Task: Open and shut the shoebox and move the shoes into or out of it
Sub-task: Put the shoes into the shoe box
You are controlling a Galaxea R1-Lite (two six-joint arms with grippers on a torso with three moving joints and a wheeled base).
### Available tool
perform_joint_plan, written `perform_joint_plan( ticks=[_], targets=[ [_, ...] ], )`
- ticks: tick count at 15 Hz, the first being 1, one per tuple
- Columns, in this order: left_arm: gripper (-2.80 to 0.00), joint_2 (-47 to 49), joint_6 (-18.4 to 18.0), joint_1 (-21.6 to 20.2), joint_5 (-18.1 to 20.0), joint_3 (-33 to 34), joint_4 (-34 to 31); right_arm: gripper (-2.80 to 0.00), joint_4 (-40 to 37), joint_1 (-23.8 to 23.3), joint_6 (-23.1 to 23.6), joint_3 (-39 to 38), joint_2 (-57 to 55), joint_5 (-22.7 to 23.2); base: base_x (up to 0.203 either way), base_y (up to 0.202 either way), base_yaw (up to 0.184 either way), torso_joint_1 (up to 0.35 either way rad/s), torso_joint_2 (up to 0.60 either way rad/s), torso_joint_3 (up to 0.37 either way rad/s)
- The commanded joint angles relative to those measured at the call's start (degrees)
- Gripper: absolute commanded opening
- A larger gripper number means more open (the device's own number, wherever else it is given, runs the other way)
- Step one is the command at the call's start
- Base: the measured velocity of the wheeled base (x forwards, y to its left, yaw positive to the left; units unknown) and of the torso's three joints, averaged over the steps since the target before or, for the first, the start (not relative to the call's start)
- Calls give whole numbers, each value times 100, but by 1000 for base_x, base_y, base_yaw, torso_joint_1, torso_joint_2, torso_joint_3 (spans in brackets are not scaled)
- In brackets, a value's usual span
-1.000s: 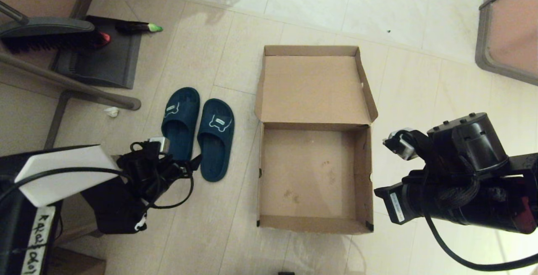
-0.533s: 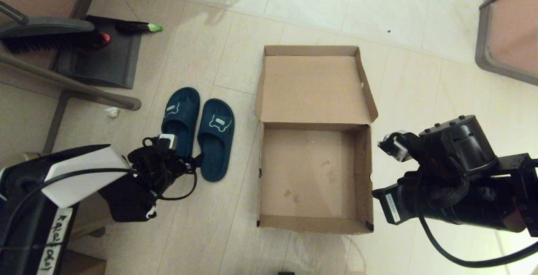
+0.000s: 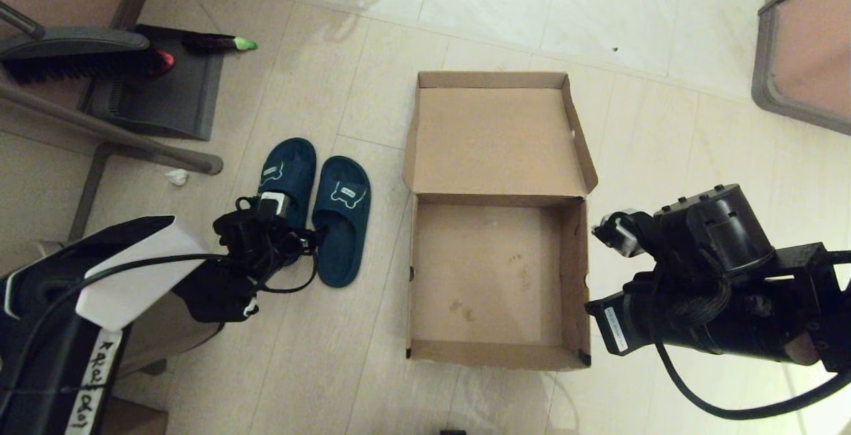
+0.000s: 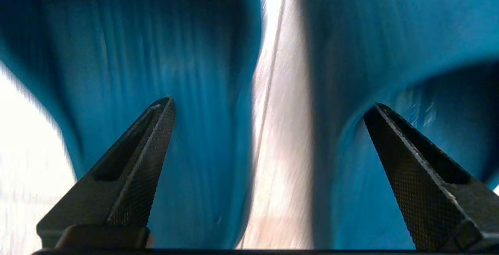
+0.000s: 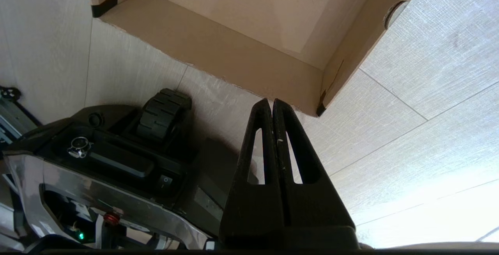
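The left gripper pinches both dark teal shoes together by the adjoining sides of their straps next, to move the two into the shoebox.
The brown cardboard shoebox [image 3: 412,275] stands open on the floor, lid [image 3: 495,139] folded back, with nothing inside. The two dark teal shoes lie side by side to its left, one [image 3: 287,172] further left than the other [image 3: 342,219]. My left gripper [image 3: 292,245] hangs over their heel ends. In the left wrist view it [image 4: 271,107] is open wide, one slipper [image 4: 187,52] by one finger, the other slipper [image 4: 351,44] by the other, bare floor between. My right gripper [image 5: 271,103] is shut on nothing, near the box's front right corner [image 5: 319,108].
A brush head [image 3: 80,56] and a dark dustpan [image 3: 166,102] lie at the back left, with a metal chair leg [image 3: 106,130] and a paper scrap [image 3: 177,177] nearby. A framed panel [image 3: 798,56] stands at the back right. My base [image 5: 117,161] sits just in front of the box.
My left arm has reached forward and its open gripper now covers the slippers' heel ends. The right arm has edged slightly towards the box. Box and slippers have not moved.
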State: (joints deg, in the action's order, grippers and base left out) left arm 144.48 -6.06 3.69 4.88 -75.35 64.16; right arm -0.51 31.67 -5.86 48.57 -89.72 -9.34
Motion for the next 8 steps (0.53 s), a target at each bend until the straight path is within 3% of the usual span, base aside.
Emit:
perform_joint_plan(
  ticks=[1, 8],
  targets=[
    [0, 12, -16, 30, 5, -242, 29, -280, -2, 6, 3, 21, -45, -7, 0, 0, 0, 0, 0, 0],
    [0, 212, -97, 44, -81, -1072, -347, -280, -2, 85, -13, 100, -230, 1, 0, 0, 0, 0, 0, 0]
  ],
)
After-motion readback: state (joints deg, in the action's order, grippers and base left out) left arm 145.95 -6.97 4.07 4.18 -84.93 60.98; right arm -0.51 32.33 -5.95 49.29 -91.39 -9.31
